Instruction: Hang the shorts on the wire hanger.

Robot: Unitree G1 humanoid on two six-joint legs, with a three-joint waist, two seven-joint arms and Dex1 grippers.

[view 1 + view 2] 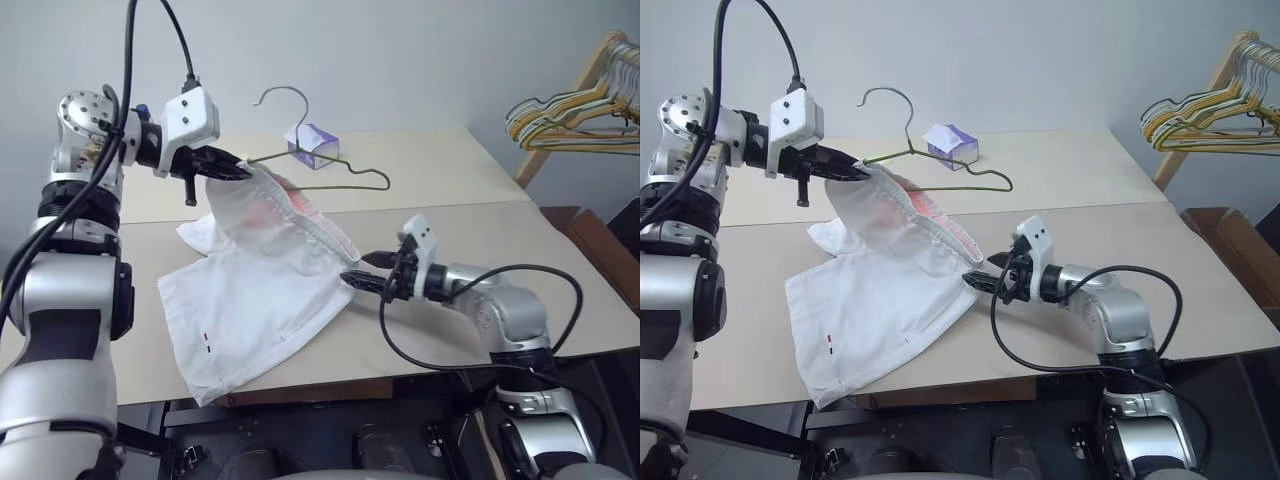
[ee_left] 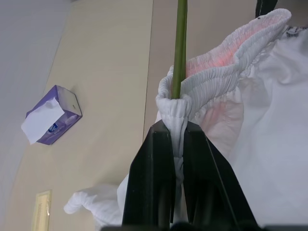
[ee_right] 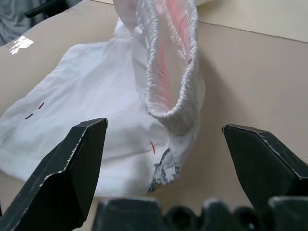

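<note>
My right gripper grabs the shorts by the waistband's gathered elastic edge (image 1: 352, 259) next, to draw the shorts' waistband open over the wire hanger.
The white shorts (image 1: 260, 290) lie partly on the table, their gathered waistband (image 3: 168, 62) lifted into a sloping line. My left gripper (image 1: 245, 170) holds the band's high end up, shut on the bunched elastic (image 2: 177, 126). The olive-green wire hanger (image 2: 181, 48) runs into that same pinch, and its hook (image 1: 304, 125) stands above the table behind. My right gripper (image 1: 358, 269) is at the band's low end, just above the table. It is open, its fingers (image 3: 72, 159) spread wide with the waistband loop ahead of them, and it touches no cloth.
A purple tissue box (image 1: 315, 147) stands on the far part of the beige table (image 1: 480, 180). A bunch of yellow and green hangers (image 1: 570, 115) hangs on a wooden rack at the far right. A brown box (image 1: 600, 240) sits past the table's right edge.
</note>
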